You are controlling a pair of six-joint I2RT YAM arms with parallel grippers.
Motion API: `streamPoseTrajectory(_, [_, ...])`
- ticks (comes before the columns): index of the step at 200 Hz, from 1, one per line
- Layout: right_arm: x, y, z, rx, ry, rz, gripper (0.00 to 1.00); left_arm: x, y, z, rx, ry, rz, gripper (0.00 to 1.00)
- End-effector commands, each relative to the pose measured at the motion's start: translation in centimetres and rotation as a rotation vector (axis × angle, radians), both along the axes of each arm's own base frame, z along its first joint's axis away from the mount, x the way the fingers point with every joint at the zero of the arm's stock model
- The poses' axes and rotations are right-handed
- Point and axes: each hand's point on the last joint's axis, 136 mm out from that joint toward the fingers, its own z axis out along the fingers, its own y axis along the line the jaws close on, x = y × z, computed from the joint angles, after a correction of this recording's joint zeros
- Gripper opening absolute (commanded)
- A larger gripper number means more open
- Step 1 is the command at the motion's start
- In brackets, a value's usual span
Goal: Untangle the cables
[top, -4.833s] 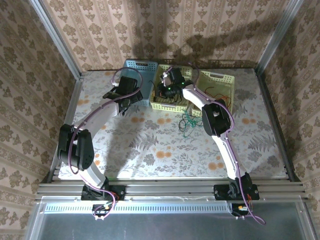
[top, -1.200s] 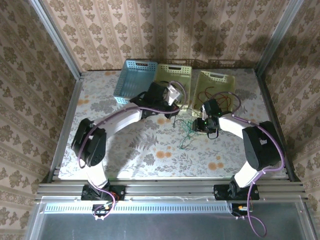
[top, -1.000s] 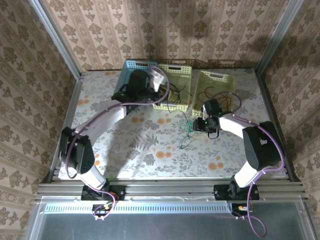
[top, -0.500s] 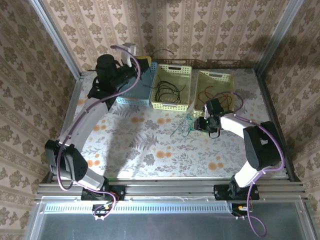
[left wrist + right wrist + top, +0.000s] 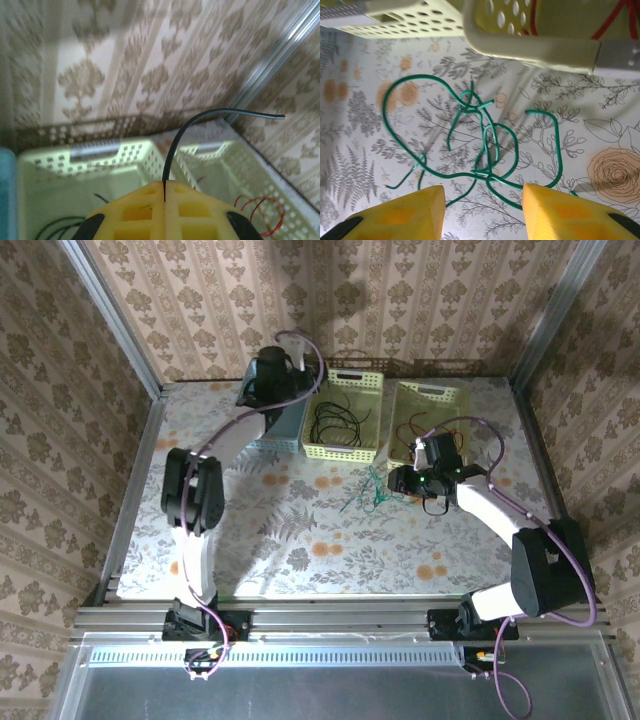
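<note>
A green cable at the tangle's near edge (image 5: 378, 505) (image 5: 493, 189) will be grabbed by my right gripper next. The other loops will stay free for my left gripper to untangle.
My left gripper (image 5: 165, 184) is shut on a thin black cable (image 5: 200, 116), which rises from between the yellow fingers and curves off to the right. In the top view that gripper (image 5: 303, 380) hangs high at the back, by the middle basket's (image 5: 372, 445) left rim. More black cables (image 5: 335, 422) lie coiled in that basket. Green cables (image 5: 485, 135) lie tangled in loose loops on the table, also in the top view (image 5: 365, 498). My right gripper (image 5: 480, 212) stands open just above them, nothing between its fingers (image 5: 560, 210). Red cables (image 5: 420, 430) lie in the right basket (image 5: 462, 405).
A blue basket (image 5: 268, 438) stands at the back left, partly hidden by the left arm. The three baskets stand side by side along the back wall. The right basket's corner (image 5: 530, 45) is close beyond the green cables. Metal frame rails edge the table.
The left arm has swung right from the back left corner to the middle basket's edge, still holding the black cable. The right gripper has moved from over the middle basket to in front of the right one; the green cables have shifted and spread to the left.
</note>
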Motion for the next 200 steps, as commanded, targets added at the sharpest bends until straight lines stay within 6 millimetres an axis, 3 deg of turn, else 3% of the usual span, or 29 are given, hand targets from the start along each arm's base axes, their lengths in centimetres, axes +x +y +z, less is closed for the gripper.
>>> streamPoseTrajectory(1, [-0.3, 0.0, 1.4, 0.019, -0.040, -0.003, 0.48, -1.7, -2.8, 0.3, -0.014, 0.010, -0.066, 0.49])
streamPoseTrajectory(13, [-0.3, -0.2, 1.6, 0.008, -0.045, -0.010, 0.48, -2.8, -2.8, -0.9, 0.000, 0.026, -0.070, 0.74])
streamPoseTrajectory(29, [-0.4, -0.3, 1.5, -0.002, -0.042, -0.006, 0.49, -5.0, -2.3, -1.7, 0.028, 0.019, -0.082, 0.88])
streamPoseTrajectory(49, [-0.6, -0.1, 1.0, 0.002, -0.026, 0.013, 0.49, -9.0, -2.3, -3.6, 0.105, 0.042, -0.179, 0.92])
streamPoseTrajectory(78, [-0.8, 1.3, 0.9, 0.026, -0.020, 0.088, 0.49, -15.8, -2.9, -8.4, 0.291, 0.116, -0.350, 0.93])
streamPoseTrajectory(104, [-0.6, 2.8, 0.5, 0.003, -0.002, 0.150, 0.49, -19.6, -3.0, -12.6, 0.436, 0.168, -0.421, 0.93])
streamPoseTrajectory(125, [0.0, 3.8, 0.2, -0.035, -0.002, 0.182, 0.49, -20.6, -2.7, -15.0, 0.508, 0.190, -0.426, 0.92])
streamPoseTrajectory(168, [1.9, 5.0, -1.5, -0.056, 0.048, 0.202, 0.46, -20.7, -2.3, -17.3, 0.549, 0.217, -0.414, 0.90])
streamPoseTrajectory(184, [2.7, 5.4, -2.4, -0.058, 0.075, 0.199, 0.38, -21.0, -2.5, -18.0, 0.574, 0.216, -0.429, 0.90])
streamPoseTrajectory(200, [3.1, 5.5, -3.0, -0.058, 0.089, 0.193, 0.22, -21.2, -3.0, -18.9, 0.606, 0.210, -0.447, 0.90])
